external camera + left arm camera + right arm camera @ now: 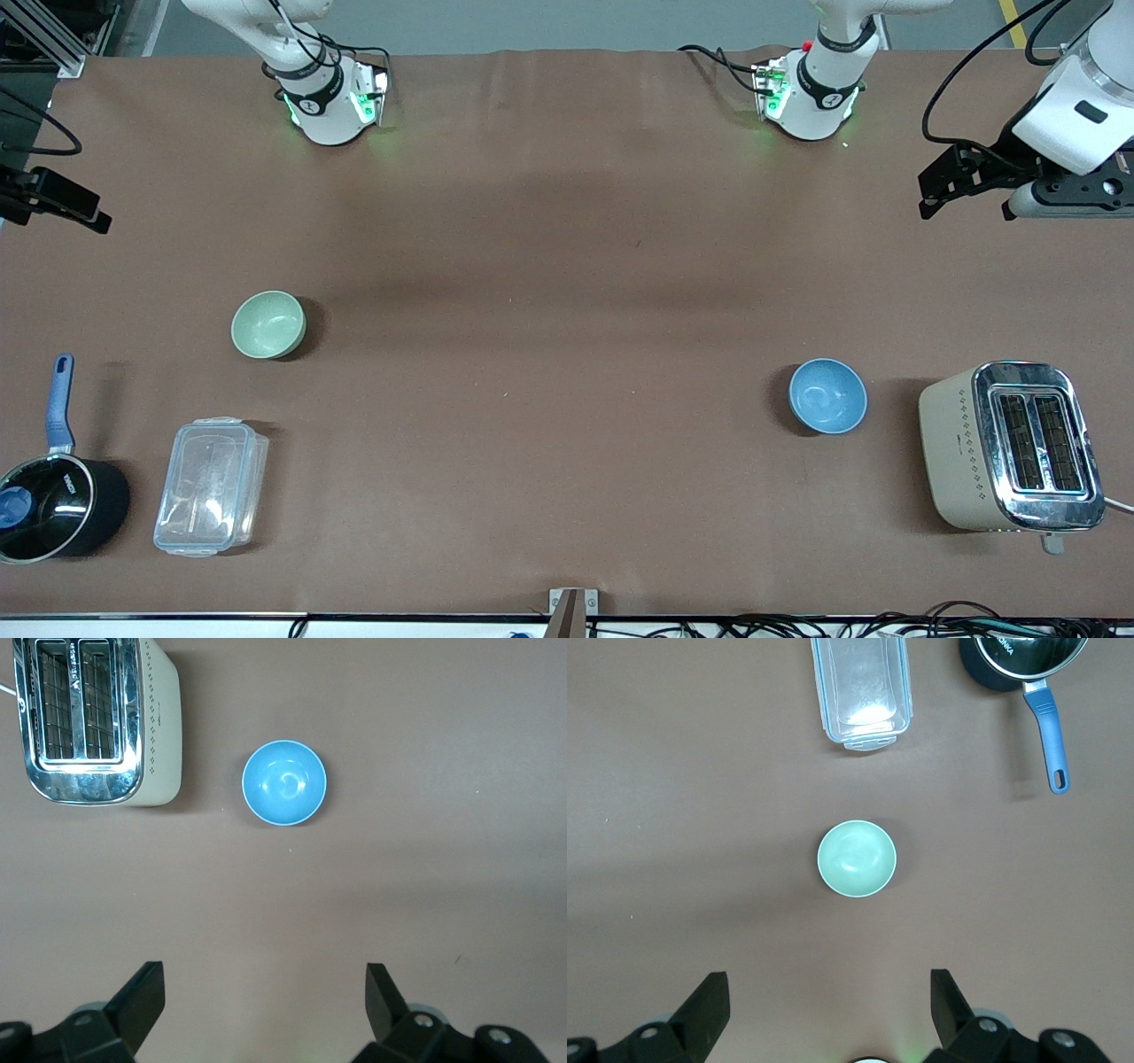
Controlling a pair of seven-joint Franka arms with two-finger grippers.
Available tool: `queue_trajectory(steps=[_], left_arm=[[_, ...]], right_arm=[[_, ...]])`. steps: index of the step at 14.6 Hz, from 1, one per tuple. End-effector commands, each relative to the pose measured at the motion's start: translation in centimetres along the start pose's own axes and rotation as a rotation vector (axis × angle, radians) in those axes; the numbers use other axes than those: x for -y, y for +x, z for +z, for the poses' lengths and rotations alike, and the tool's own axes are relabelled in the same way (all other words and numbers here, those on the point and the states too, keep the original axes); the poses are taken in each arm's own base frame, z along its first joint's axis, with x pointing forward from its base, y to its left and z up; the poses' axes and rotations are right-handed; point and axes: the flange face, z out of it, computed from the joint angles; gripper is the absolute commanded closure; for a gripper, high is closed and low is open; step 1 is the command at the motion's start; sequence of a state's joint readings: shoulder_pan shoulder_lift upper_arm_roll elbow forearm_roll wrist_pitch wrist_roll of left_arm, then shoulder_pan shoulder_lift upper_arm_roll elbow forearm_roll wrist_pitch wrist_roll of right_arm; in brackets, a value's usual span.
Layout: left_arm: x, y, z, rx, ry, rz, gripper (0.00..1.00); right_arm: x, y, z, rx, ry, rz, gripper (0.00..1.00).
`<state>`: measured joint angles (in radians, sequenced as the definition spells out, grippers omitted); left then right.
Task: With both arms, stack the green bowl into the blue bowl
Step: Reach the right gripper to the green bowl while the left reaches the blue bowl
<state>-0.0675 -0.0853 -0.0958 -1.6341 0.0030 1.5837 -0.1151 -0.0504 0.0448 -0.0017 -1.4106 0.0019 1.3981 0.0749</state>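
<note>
The left gripper grabs the blue bowl by its rim (793,395) next, leaving its open hollow free for the green bowl (268,324).
The green bowl (268,324) stands upright and empty on the table toward the right arm's end; it also shows in the right wrist view (857,858). The blue bowl (827,395) stands upright and empty toward the left arm's end, a little nearer to the front camera, and shows in the left wrist view (284,783). My right gripper (89,217) hangs high over the table's edge at its own end, open and empty (830,997). My left gripper (930,199) hangs high over the table at its own end, open and empty (266,992). Neither touches a bowl.
A cream and chrome toaster (1010,446) stands beside the blue bowl at the left arm's end. A clear plastic lidded container (211,486) and a black saucepan with a blue handle (53,505) lie nearer to the front camera than the green bowl.
</note>
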Motion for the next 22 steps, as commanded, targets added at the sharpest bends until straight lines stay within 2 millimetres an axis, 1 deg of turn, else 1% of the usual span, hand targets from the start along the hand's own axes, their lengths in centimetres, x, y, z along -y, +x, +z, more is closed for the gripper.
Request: queue_trajectory(steps=[1,2,3,4,5,6,7,9,10,11,12,14,15,17,18,19,20,21,22], left_arm=[[-0.1,0.2,-0.3,0.012,-0.006,0.019,0.00],[0.0,0.3,-0.2,0.014,-0.006,0.018,0.00],[0.1,1.0,0.9,0.034,-0.003,0.016,0.00],[0.1,1.9,2.4,0.061,-0.003,0.017,0.00],[0.3,3.2,4.9,0.096,-0.003,0.024,0.00],[1.1,5.1,8.4,0.113,-0.003,0.034,0.00],[1.7,6.5,11.2,0.093,0.006,0.029,0.00],[2.3,8.6,17.8,0.070,0.019,0.030,0.00],[2.2,9.3,20.7,0.074,0.015,0.030,0.00],[2.2,9.9,23.5,0.081,0.017,0.024,0.00],[2.4,10.5,25.9,0.087,0.025,0.024,0.00],[3.8,11.4,30.4,0.092,0.029,0.011,0.00],[4.0,11.8,32.3,0.085,0.024,0.009,0.00],[5.1,12.3,35.8,0.085,0.016,-0.010,0.00],[5.5,12.5,38.0,0.091,0.011,-0.017,0.00],[5.9,12.7,39.0,0.086,0.009,-0.028,0.03],[6.1,12.6,40.5,0.092,0.007,-0.031,0.11],[6.2,12.8,41.2,0.079,0.004,-0.033,0.23],[6.2,12.8,42.0,0.076,0.001,-0.035,0.36]], right_arm=[[0.1,-0.5,-0.1,0.002,-0.011,-0.001,0.00],[0.1,-0.5,-0.1,0.002,-0.011,-0.001,0.00],[0.1,-0.5,-0.1,0.002,-0.011,-0.001,0.00],[0.1,-0.5,-0.1,0.002,-0.011,-0.001,0.00],[0.1,-0.5,-0.1,0.002,-0.011,-0.001,0.00],[0.2,-0.5,-0.1,0.002,-0.011,-0.002,0.00],[0.2,-0.5,0.6,0.023,-0.013,-0.002,0.00],[0.5,-0.3,3.6,0.081,-0.018,-0.010,0.00],[0.4,0.0,5.3,0.092,-0.020,-0.012,0.00],[0.0,0.6,8.2,0.096,-0.021,-0.026,0.00],[-0.4,1.0,11.0,0.097,-0.018,-0.061,0.00],[-3.0,1.1,15.8,0.082,-0.012,-0.074,0.00],[-4.1,1.0,18.5,0.078,-0.009,-0.087,0.00],[-6.8,0.4,24.4,0.033,-0.006,-0.104,0.00],[-7.6,-0.1,27.2,0.005,-0.007,-0.105,0.00],[-8.3,-0.9,30.3,-0.034,-0.012,-0.095,0.00],[-8.3,-1.6,32.5,-0.066,-0.015,-0.092,0.00],[-8.1,-2.1,35.1,-0.077,-0.017,-0.090,0.00],[-8.1,-2.2,37.6,-0.078,-0.022,-0.087,0.00]])
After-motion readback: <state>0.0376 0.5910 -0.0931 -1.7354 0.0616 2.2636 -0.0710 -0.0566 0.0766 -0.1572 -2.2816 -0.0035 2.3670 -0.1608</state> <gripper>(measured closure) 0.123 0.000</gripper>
